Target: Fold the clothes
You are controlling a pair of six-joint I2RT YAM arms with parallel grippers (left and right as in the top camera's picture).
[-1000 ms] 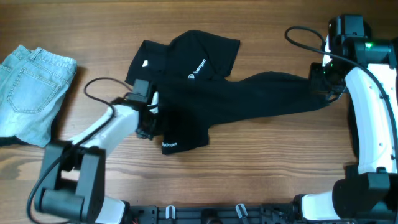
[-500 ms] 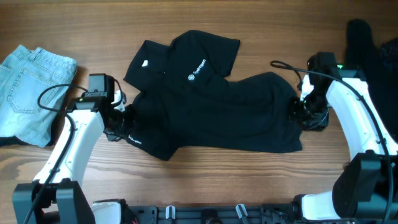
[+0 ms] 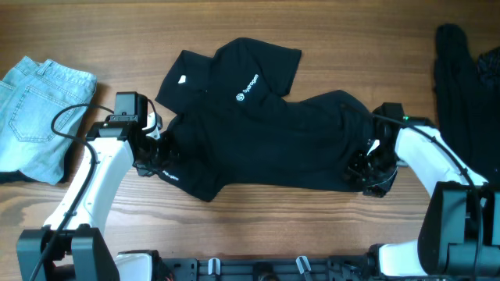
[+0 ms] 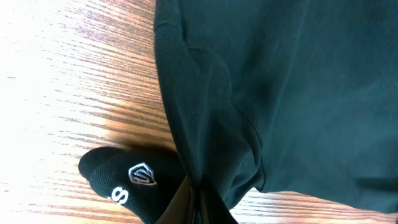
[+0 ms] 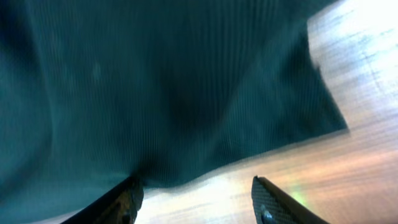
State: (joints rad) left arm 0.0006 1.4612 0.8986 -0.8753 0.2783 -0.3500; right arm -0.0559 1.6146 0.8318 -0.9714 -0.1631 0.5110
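My right gripper pinches the black shirt's hem (image 5: 195,173) next, away from the shirt's edge in my left gripper, to stretch and fold the shirt.
A black short-sleeved shirt (image 3: 273,140) lies spread across the middle of the table, its white logo (image 3: 248,87) facing up. My left gripper (image 3: 154,160) is shut on the shirt's left edge; in the left wrist view the fabric (image 4: 280,81) is pinched between the fingers (image 4: 198,202) beside a printed sleeve (image 4: 134,180). My right gripper (image 3: 367,170) hovers at the shirt's right hem, open. In the right wrist view its fingertips (image 5: 127,202) stand wide apart with bare wood between them and the hem (image 5: 186,124) just above. A second black garment (image 3: 462,74) lies at the far right.
Folded blue jeans (image 3: 39,113) lie at the left edge of the wooden table (image 3: 312,31). The right arm's cable (image 3: 355,82) loops over the shirt's right part. The arm bases stand along the front edge.
The left gripper pulled the shirt's left edge leftward, spreading the shirt. The right arm came toward the front and left, opened, and let go of the right hem.
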